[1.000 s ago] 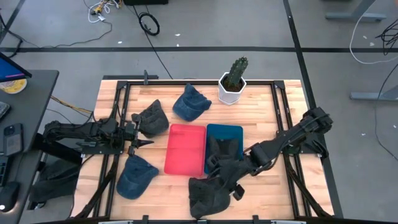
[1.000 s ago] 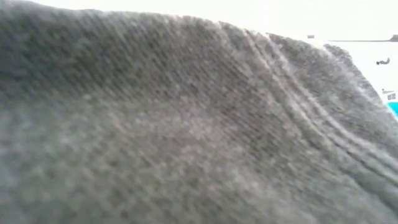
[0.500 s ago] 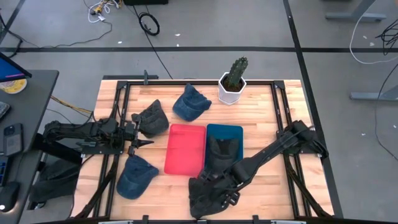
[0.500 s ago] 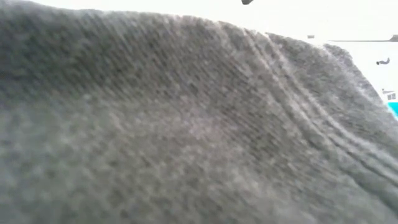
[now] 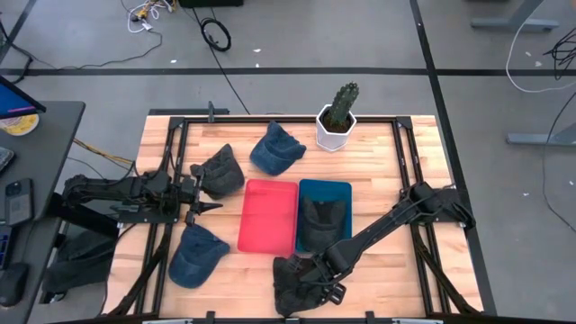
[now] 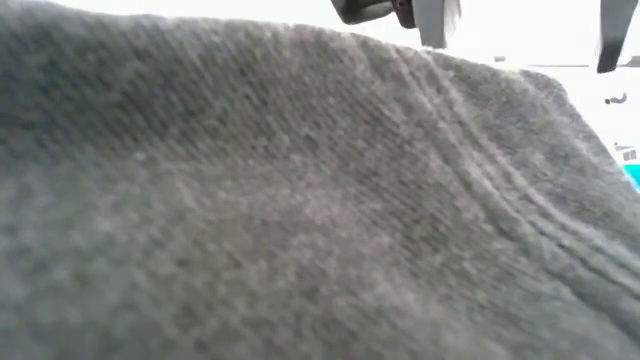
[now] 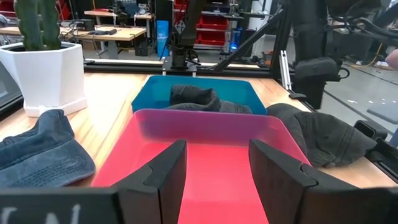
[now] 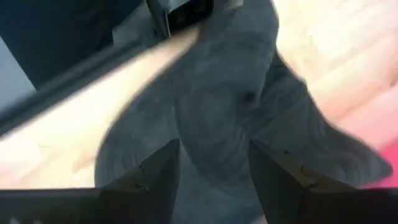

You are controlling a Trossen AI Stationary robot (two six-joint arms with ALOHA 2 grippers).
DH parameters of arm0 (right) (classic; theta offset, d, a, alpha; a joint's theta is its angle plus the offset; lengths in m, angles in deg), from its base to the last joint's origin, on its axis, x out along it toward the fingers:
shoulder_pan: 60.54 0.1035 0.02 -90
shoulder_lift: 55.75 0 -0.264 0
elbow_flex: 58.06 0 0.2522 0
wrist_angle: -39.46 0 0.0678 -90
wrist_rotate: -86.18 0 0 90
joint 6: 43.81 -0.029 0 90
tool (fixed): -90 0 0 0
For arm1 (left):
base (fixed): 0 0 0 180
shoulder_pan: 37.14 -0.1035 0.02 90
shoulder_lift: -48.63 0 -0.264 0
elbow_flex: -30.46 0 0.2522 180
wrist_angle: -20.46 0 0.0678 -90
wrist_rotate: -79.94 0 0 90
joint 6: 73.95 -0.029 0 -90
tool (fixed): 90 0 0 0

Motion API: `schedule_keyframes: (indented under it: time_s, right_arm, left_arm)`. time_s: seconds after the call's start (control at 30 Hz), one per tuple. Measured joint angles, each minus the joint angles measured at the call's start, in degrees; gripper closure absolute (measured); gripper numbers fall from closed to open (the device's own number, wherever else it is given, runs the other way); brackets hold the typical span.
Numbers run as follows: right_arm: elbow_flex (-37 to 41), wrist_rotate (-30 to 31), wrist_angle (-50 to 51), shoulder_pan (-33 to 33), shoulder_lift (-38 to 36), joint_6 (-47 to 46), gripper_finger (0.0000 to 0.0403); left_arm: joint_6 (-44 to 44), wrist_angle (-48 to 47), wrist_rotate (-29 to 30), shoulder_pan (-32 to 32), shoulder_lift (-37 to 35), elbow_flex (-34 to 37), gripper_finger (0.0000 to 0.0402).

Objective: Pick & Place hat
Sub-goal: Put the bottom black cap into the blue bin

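I will grab the dark grey hat by its top (image 8: pixel 208 146) beside its brim with my right gripper next, to place the hat in the blue bin.
A dark grey hat (image 5: pixel 297 283) lies on the table at the near edge; it fills the low view (image 6: pixel 300 200). My right gripper (image 5: pixel 319 274) is open and hangs over it, pointing down. In the right wrist view the hat (image 8: pixel 230 106) lies between and below the fingers (image 8: pixel 211 180), and I see no touch. A second dark grey hat (image 5: pixel 322 216) lies in the blue tray (image 5: pixel 326 189). The red tray (image 5: pixel 268 216) stands beside it. My left gripper (image 5: pixel 205 202) is open and empty at the table's left, facing the red tray (image 7: pixel 205 155).
A third dark grey hat (image 5: pixel 219 171) lies by the left gripper. Blue hats lie at far centre (image 5: pixel 277 148) and near left (image 5: pixel 196 255). A potted cactus (image 5: pixel 337 117) stands at the far edge. Bare wood lies to the right of the trays.
My right gripper has gone from beside the blue tray toward the table's near edge and a little to the left, over the dark grey hat, and has come down; its fingers now show at the top of the low view. The hats have stayed put.
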Motion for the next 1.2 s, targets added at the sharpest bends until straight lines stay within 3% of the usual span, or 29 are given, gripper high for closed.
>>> schedule_keyframes:
  time_s: [0.63,0.8,1.0,1.2]
  right_arm:
    - [0.0,-1.34,-2.17,-0.46,3.47,-0.74,0.0227]
    - [0.0,-1.88,-0.94,-0.5,3.47,-0.01,0.0274]
    - [0.0,-1.91,-0.25,-0.7,3.47,0.94,0.0385]
    - [0.0,-1.86,-0.89,-0.72,3.29,3.52,0.0387]
  left_arm:
    - [0.0,-0.19,0.0,-0.02,0.0,0.0,0.0225]
    - [-0.01,-0.17,0.0,-0.02,0.0,0.0,0.0225]
    - [0.02,-0.17,0.0,-0.02,0.01,0.0,0.0225]
    - [-0.01,-0.17,0.0,-0.01,0.01,0.0,0.0225]
